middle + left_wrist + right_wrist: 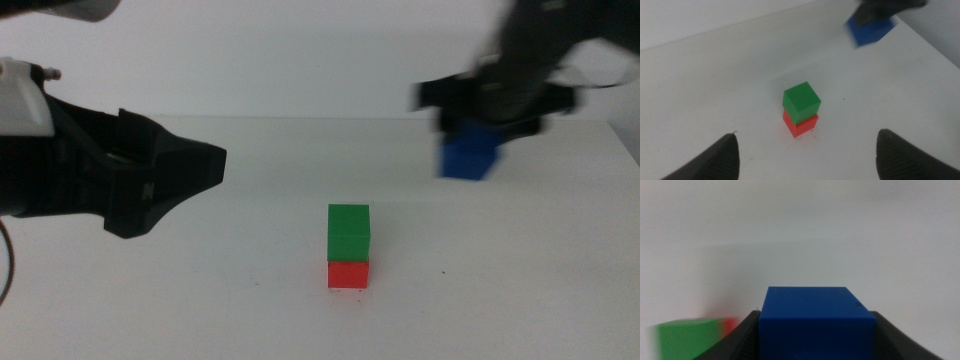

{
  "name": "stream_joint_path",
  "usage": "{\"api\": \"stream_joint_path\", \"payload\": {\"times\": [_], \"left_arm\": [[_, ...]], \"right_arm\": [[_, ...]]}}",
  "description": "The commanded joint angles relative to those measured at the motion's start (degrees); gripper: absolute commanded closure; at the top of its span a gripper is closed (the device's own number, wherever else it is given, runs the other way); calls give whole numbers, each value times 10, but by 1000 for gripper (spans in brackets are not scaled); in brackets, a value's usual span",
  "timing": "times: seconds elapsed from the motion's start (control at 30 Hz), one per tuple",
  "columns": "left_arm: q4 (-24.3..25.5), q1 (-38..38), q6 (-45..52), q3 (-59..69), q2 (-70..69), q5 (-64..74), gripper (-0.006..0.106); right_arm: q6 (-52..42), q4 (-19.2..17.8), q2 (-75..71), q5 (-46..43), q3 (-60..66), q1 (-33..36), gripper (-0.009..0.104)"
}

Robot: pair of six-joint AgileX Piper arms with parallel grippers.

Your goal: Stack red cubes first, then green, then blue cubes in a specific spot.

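Note:
My right gripper should stay closed on the blue cube until it has moved about 13 cm across, over the green cube, and about 7 cm down; from high beside the green cube, a release now would miss.
The green cube point(349, 233) sits on the red cube point(348, 273) on the white tabletop point(250, 300) at the middle; the stack also shows in the left wrist view, green point(801, 101) on red point(799, 125). My right gripper point(478, 130) is shut on the blue cube point(467, 155) and holds it in the air, right of and behind the stack. In the right wrist view the blue cube point(815, 322) fills the space between the jaws, with the green cube point(682, 340) blurred beside it. My left gripper point(205, 165) is open and empty, raised left of the stack.
The table's far edge point(300, 118) runs behind the stack and its right edge point(630, 150) lies close behind the right arm. Bare white tabletop surrounds the stack on all sides.

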Motion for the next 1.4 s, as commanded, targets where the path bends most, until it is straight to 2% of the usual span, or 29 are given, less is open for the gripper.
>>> {"api": "stream_joint_path", "payload": {"times": [0.0,0.33,0.47,0.83,1.13,1.17,1.3,1.33,1.37], "left_arm": [[0,0,-1,-5,-2,-11,7],[0,0,-1,-5,-2,-13,7],[0,0,0,-5,-2,-13,7],[0,0,0,-5,-2,-12,7],[0,0,0,-5,-2,-13,7],[0,0,0,-5,-2,-13,7],[0,0,-1,-5,-2,-13,7],[0,0,-1,-5,-2,-13,7],[0,0,-1,-5,-2,-13,7]], "right_arm": [[44,-9,28,15,-25,44,90],[128,12,78,15,-37,127,90],[125,35,79,15,-37,123,90],[102,34,132,15,-101,135,90],[99,30,151,15,-102,135,89],[99,30,152,15,-102,135,88],[99,26,156,15,-102,135,70],[99,26,159,15,-102,135,55],[99,26,160,15,-102,135,48]]}}
